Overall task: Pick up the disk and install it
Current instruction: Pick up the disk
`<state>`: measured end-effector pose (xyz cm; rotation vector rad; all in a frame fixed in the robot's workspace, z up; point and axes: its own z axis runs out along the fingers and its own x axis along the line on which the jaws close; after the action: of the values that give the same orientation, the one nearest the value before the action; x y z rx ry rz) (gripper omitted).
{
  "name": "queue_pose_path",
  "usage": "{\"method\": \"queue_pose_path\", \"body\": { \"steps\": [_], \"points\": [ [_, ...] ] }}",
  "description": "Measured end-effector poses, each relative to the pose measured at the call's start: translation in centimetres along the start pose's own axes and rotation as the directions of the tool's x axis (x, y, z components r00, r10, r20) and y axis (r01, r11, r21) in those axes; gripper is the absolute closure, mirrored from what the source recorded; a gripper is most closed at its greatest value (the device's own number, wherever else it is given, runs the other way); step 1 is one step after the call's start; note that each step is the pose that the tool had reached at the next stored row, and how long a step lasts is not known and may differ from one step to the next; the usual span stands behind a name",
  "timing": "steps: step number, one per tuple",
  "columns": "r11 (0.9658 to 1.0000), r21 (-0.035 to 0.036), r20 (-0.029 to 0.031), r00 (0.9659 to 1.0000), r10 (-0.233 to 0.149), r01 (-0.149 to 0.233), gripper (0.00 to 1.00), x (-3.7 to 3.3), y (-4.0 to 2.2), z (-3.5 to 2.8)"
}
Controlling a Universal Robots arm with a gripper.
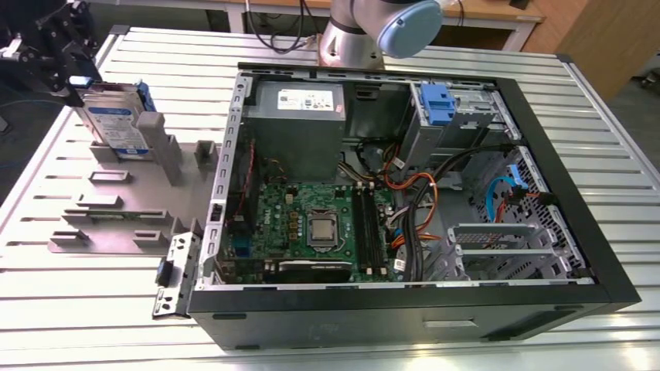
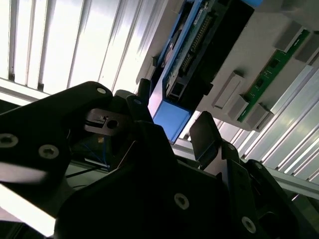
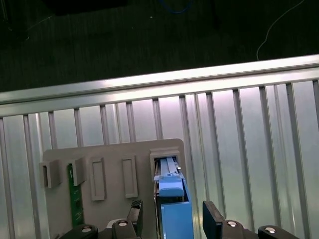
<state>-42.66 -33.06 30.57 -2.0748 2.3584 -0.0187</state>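
Note:
My gripper grips the disk by its upper end with the blue rail tab (image 1: 113,86) next, to install the disk in the computer case.
The disk (image 1: 111,122) stands on edge in a slot of the grey holder plate (image 1: 134,193) at the exterior view's left, silver with a white-and-blue label and blue rails. My gripper (image 1: 74,80) is at its upper end, over the blue tab. In both wrist views the fingers straddle that blue end of the disk (image 3: 172,214) (image 2: 172,122). One fingertip (image 3: 135,209) lies on one side and the other fingertip (image 3: 212,215) on the opposite side, with gaps to the disk. The gripper (image 3: 173,211) (image 2: 173,117) is open and holds nothing.
An open computer case (image 1: 608,255) fills the table's middle and right in the exterior view, with a blue bracket on the drive bay (image 1: 435,104), a grey power supply (image 1: 297,116) and a motherboard. A green memory stick (image 3: 76,196) sits in another holder slot. The ribbed table edge (image 3: 159,82) runs behind the holder.

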Motion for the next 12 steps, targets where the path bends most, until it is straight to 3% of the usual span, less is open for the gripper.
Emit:
{"method": "queue_pose_path", "body": {
  "steps": [4,12],
  "points": [
    [0.9988,0.0005,0.0005,0.9988,-0.048,0.048,0.41,-0.02,0.01,0.22],
    [0.9988,0.001,0.0006,0.9988,-0.05,0.05,0.41,-0.01,0.36,0.89]
  ]
}}
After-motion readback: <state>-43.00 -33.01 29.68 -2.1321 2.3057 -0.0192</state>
